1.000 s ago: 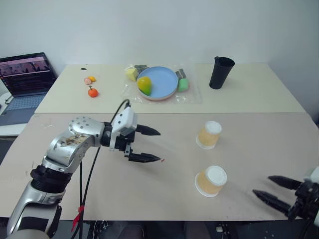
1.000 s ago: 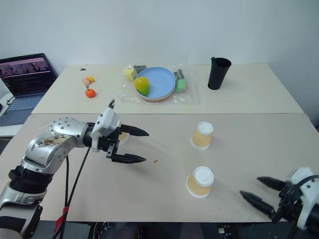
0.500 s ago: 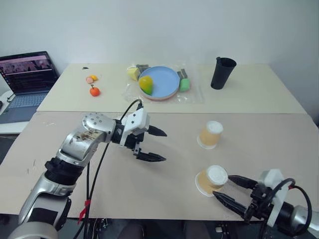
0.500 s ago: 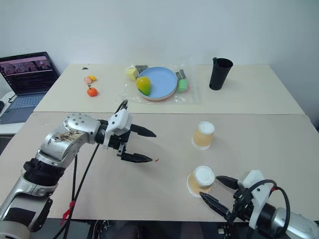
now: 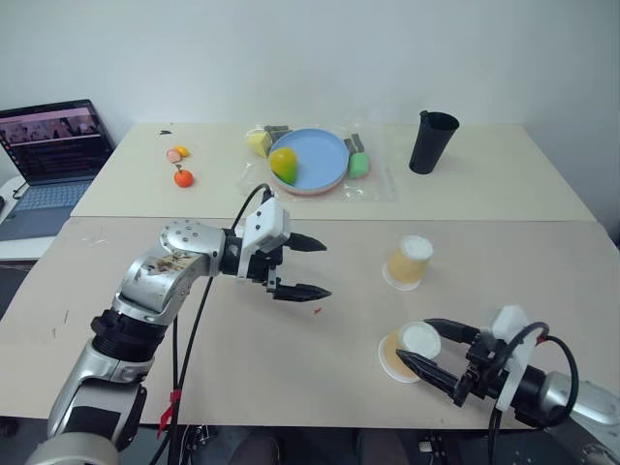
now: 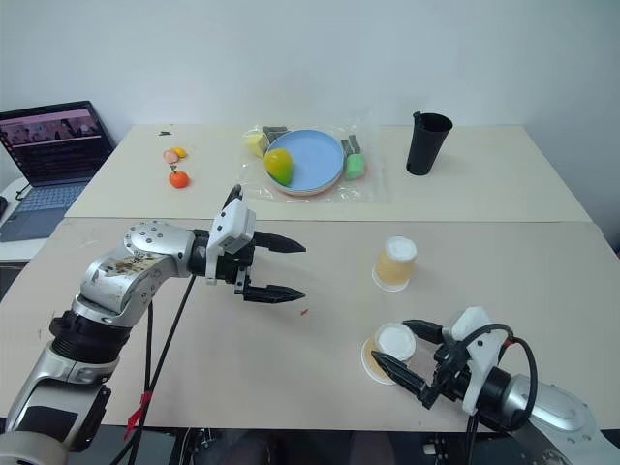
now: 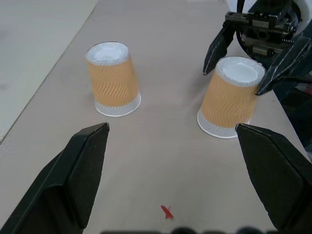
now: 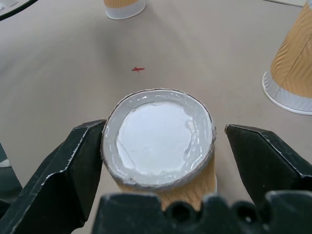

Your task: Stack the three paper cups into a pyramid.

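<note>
I should close my right gripper on the near cup now. My fingertips are on either side of the cup, so I would hold the cup if I closed now.
Two of the three paper cups stand upside down on the table: the near cup and a farther cup. A third cup stands past a small red mark, over by my left arm. My right gripper is open, with a finger on either side of the near cup; one finger is very close to its side. My left gripper hangs open and empty above the table, pointing at the two cups. No pyramid stands.
A tall black cup stands at the back right. A blue plate with a yellow-green fruit sits at the back middle, small orange pieces to its left. A laptop is at far left.
My right gripper has come in from the front right edge and now straddles the near cup. My left gripper has edged slightly towards the cups.
</note>
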`<action>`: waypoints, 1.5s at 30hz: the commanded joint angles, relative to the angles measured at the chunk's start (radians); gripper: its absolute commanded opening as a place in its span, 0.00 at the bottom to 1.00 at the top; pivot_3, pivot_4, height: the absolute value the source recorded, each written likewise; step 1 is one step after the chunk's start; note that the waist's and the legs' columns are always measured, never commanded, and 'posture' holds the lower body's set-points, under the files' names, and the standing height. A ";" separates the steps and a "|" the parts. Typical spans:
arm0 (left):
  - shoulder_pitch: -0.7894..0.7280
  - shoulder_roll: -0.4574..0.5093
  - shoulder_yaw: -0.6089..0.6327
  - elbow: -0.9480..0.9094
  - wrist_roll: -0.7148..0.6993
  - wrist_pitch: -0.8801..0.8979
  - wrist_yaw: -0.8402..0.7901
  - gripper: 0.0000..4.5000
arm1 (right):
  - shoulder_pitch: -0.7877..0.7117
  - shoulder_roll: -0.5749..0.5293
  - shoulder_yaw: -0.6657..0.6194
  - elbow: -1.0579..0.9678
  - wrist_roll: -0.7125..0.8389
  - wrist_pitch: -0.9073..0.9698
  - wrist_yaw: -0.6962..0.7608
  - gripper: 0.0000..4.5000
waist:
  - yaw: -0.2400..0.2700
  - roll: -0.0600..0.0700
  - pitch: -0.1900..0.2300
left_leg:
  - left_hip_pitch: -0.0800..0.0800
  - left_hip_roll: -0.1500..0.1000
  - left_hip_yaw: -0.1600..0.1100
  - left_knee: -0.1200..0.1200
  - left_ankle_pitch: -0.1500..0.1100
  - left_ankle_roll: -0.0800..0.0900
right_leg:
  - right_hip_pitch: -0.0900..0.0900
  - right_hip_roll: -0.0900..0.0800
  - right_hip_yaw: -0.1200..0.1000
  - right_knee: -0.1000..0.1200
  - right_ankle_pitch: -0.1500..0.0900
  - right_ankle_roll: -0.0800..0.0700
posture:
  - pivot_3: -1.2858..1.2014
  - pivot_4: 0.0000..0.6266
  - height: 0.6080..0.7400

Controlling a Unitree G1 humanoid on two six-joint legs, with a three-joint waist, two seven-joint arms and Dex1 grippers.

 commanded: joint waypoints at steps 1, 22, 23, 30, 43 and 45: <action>0.008 0.013 0.045 -0.048 -0.021 0.009 0.015 0.98 | -0.010 -0.014 0.001 -0.003 0.010 -0.002 0.011 1.00 | 0.000 0.000 0.000 | 0.000 0.000 0.000 0.000 0.000 0.000 | 0.000 0.000 0.000 0.000 0.000 0.000 | 0.52 0.24 0.82; 0.102 0.077 0.167 -0.162 -0.043 0.053 0.154 1.00 | -0.604 -0.027 0.289 0.264 0.032 0.099 0.150 0.57 | -0.011 -0.001 0.000 | 0.002 0.000 0.000 0.000 0.001 -0.001 | -0.001 0.000 0.000 0.001 0.001 -0.001 | 0.52 0.24 0.82; 0.117 0.083 0.179 -0.185 -0.047 0.062 0.169 1.00 | -0.642 -0.018 0.331 0.296 0.015 0.097 0.178 0.57 | -0.010 -0.001 0.000 | 0.003 0.000 0.000 0.000 0.001 -0.001 | -0.002 0.000 0.000 0.001 0.002 -0.002 | 0.52 0.24 0.82; 0.231 0.120 0.288 -0.333 -0.079 0.128 0.276 1.00 | -0.854 0.076 0.551 0.543 -0.141 -0.018 0.327 0.57 | -0.010 -0.001 0.000 | -0.004 0.000 0.000 0.000 0.002 -0.003 | -0.014 0.000 0.000 0.000 0.008 -0.012 | 0.52 0.24 0.82; 0.492 0.246 0.536 -0.502 -0.205 0.214 0.323 1.00 | -0.967 0.191 0.595 0.737 -0.250 -0.116 0.419 0.57 | -0.026 -0.001 0.000 | -0.011 0.000 0.000 0.000 0.003 -0.006 | -0.022 0.000 -0.001 0.009 0.009 -0.013 | 0.52 0.24 0.82; 0.488 0.244 0.547 -0.512 -0.245 0.220 0.326 1.00 | -0.959 0.197 0.599 0.744 -0.269 -0.130 0.410 0.57 | -0.027 -0.001 0.000 | -0.011 0.000 0.000 0.000 0.004 -0.007 | -0.022 0.000 -0.001 0.010 0.010 -0.014 | 0.52 0.24 0.82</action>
